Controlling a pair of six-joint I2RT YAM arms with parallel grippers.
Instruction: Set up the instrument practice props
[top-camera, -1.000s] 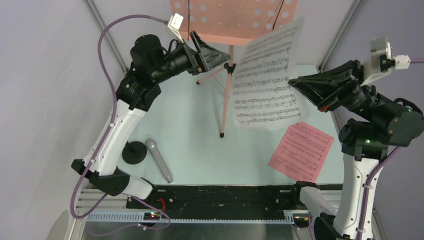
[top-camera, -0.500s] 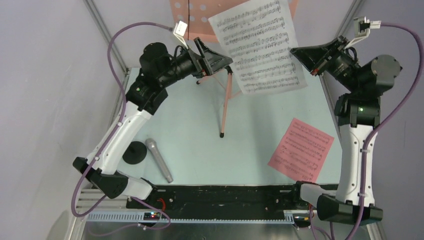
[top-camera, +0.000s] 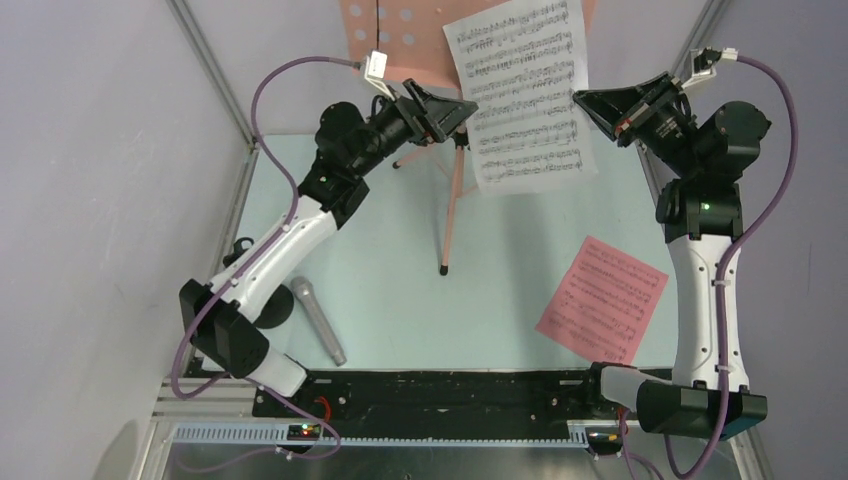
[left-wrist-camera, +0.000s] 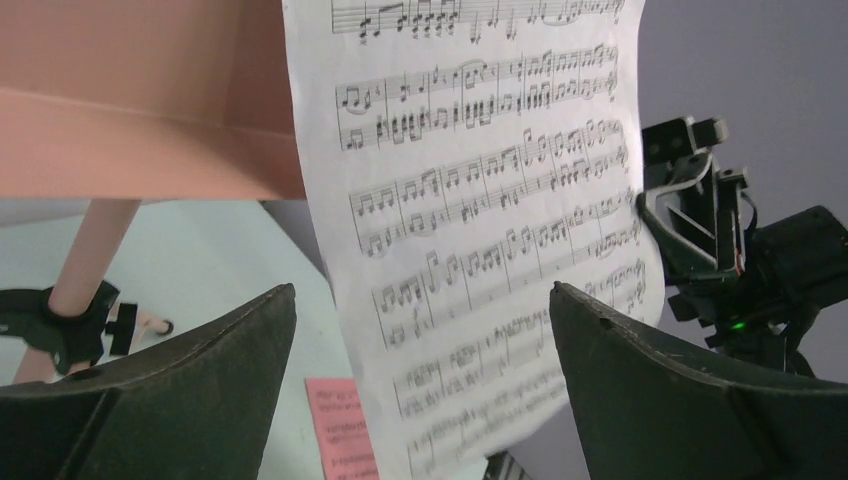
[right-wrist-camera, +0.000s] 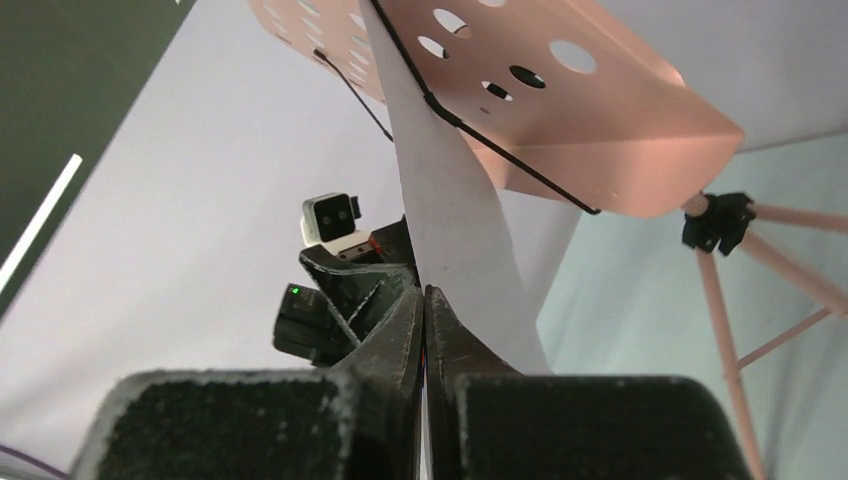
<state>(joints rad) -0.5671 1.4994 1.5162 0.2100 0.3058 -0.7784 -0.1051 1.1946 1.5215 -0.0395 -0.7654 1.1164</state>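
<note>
My left gripper grabs the sheet-music page by the edge opposite my right gripper next. The page's other side will be free to slide under the music stand's arm only once my right gripper lets go of it.
The salmon-pink music stand rises at the back, its pole in mid-table. My right gripper is shut on the right edge of the white sheet-music page, holding it upright against the perforated desk; in the right wrist view its jaws pinch the page edge-on. My left gripper is open beside the page's left edge, and the page hangs beyond the wide-open left gripper. A pink page lies flat on the right. The grey microphone lies front left.
The black round mic stand base is mostly hidden behind my left forearm, next to the microphone. The stand's tripod legs spread over the pale green table top. Grey walls and metal frame posts close in the back corners.
The right gripper has brought the white page lower and farther back, against the stand's desk. The left arm has stretched right, bringing its open gripper to the page's left edge.
</note>
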